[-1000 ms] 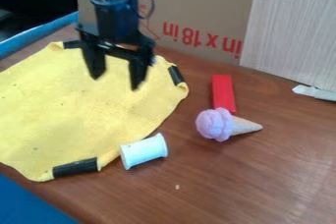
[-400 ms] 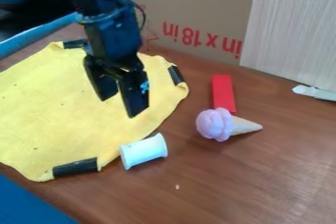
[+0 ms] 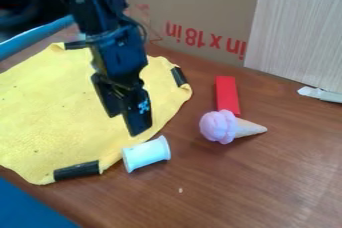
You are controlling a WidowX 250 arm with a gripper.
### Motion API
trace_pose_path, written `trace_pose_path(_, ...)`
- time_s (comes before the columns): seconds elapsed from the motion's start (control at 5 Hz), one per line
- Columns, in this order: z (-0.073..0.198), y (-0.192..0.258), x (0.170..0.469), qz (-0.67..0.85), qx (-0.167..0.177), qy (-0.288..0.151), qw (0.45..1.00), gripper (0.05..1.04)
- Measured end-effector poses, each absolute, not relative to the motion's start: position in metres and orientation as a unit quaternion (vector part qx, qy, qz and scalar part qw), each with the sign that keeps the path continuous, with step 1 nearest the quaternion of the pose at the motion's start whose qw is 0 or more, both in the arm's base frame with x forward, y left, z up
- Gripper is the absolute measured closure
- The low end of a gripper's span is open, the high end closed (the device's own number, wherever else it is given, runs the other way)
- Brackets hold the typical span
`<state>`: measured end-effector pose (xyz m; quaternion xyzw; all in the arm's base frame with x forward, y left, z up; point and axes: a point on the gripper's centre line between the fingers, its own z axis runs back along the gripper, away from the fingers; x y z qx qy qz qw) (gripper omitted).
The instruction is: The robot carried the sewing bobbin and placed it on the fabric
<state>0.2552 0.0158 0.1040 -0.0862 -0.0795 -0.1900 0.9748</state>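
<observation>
My gripper grabs the white bobbin [image 3: 146, 154] by its spool body next, to set it on the yellow fabric.
My black gripper [image 3: 125, 124] hangs over the right part of the yellow fabric [image 3: 50, 114], above and slightly left of the bobbin, its two fingers apart with nothing held. The white sewing bobbin [image 3: 146, 154] lies on its side at the fabric's lower right edge, mostly on the brown table. Black clips or bands hold folded corners of the fabric.
To the right, a pink ice cream cone toy [image 3: 219, 126] lies beside a red block [image 3: 227, 95]. A cardboard box [image 3: 194, 17] and a pale panel [image 3: 300, 32] stand behind. A white-tipped object [image 3: 320, 94] rests at the right edge.
My gripper has come down and toward the bobbin, turning as it moved. The bobbin, fabric and toys have stayed where they were.
</observation>
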Motion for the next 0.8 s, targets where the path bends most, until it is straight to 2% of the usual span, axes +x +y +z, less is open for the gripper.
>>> trace_pose_path(0.4,0.088,0.004,0.252,-0.224,-0.079,-0.075,0.969,0.083)
trace_pose_path(0.6,0.080,0.002,0.254,-0.226,-0.089,-0.072,0.967,0.083)
trace_pose_path(0.8,0.076,0.000,0.253,-0.223,-0.088,-0.077,0.968,0.138)
